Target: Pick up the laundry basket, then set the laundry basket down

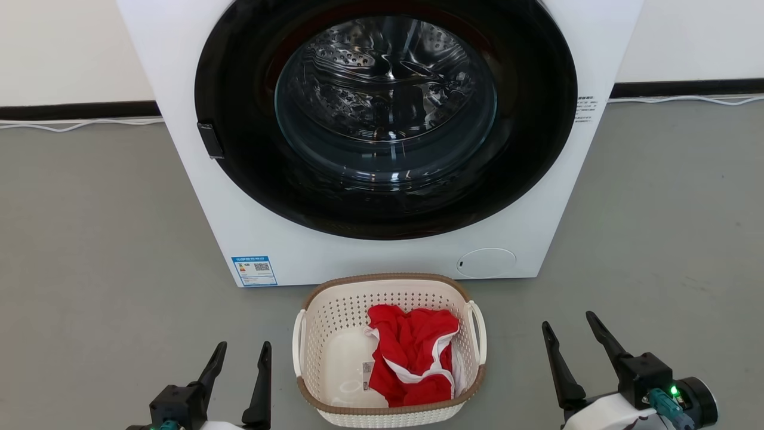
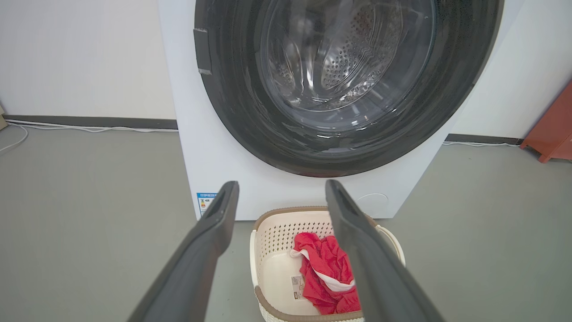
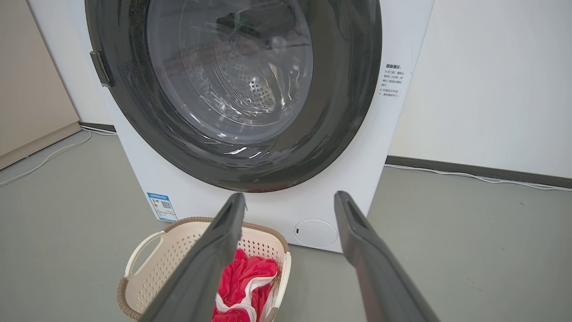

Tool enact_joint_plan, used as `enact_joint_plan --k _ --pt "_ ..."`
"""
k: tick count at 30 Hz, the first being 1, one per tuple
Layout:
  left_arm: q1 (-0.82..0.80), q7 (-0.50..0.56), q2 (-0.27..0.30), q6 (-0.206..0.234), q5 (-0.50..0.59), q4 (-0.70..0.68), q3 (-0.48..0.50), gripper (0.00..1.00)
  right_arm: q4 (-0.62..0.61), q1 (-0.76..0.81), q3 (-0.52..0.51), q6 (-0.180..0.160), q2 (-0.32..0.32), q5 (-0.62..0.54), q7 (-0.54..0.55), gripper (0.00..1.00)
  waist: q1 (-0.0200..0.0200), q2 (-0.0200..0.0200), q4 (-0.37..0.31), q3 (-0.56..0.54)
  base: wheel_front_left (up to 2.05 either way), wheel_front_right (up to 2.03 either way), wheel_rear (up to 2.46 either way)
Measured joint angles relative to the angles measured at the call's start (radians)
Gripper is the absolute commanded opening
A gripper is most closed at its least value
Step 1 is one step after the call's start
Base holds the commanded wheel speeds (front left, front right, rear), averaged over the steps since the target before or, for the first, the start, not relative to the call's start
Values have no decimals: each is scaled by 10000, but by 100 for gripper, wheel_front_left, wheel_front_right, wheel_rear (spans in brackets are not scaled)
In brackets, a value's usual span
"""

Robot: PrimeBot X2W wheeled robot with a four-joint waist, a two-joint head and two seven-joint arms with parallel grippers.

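The robot will next grab the slim loop handle (image 2: 253, 259) with its left gripper, because the laundry basket's broad body is wider than the gripper's open fingers.
The laundry basket (image 1: 334, 334) is cream-white and perforated with a brown woven-look rim. It sits on the grey floor just in front of the washing machine, with red and white clothing (image 1: 412, 358) inside. My left gripper (image 1: 243, 346) stands open to the basket's left, apart from it. On the basket's right my right gripper (image 1: 568, 319) is open too, with floor between it and the loop handle (image 1: 477, 331). The left wrist view has the basket (image 2: 275, 268) between and behind the fingers (image 2: 214, 232). In the right wrist view the basket (image 3: 152, 273) lies at the lower left.
A white front-loading washing machine (image 1: 286, 251) with a round dark glass door (image 1: 385, 113) rises right behind the basket. White cables (image 1: 77, 124) run along the wall's dark skirting. A red-brown piece of furniture (image 2: 552, 129) stands at the far right. Bare grey floor lies on both sides.
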Motion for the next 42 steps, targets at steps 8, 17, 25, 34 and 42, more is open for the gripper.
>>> enact_joint_plan --k 8,17,25,34,42 --pt "0 0 4 12 -69 50 4 100 -40 -1 -88 0 0 6 0 100 0 0 -7 81 0 0 0" --pt "-61 0 6 102 -115 54 -36 100 -13 -105 -245 0 8 17 0 100 0 0 19 449 0 0 0" --pt "-617 0 4 113 -263 134 -184 100 307 -520 -370 2 17 35 -2 100 0 0 110 1060 0 0 0" --pt "-1951 -2 -6 148 -407 888 -556 100 786 -1625 -460 2 12 33 -2 100 0 0 233 2271 0 0 0" --pt "-3627 -46 -31 148 -579 2282 -1026 100 1801 -2987 -683 2 -4 -201 -2 100 -1 0 338 3663 0 0 0"
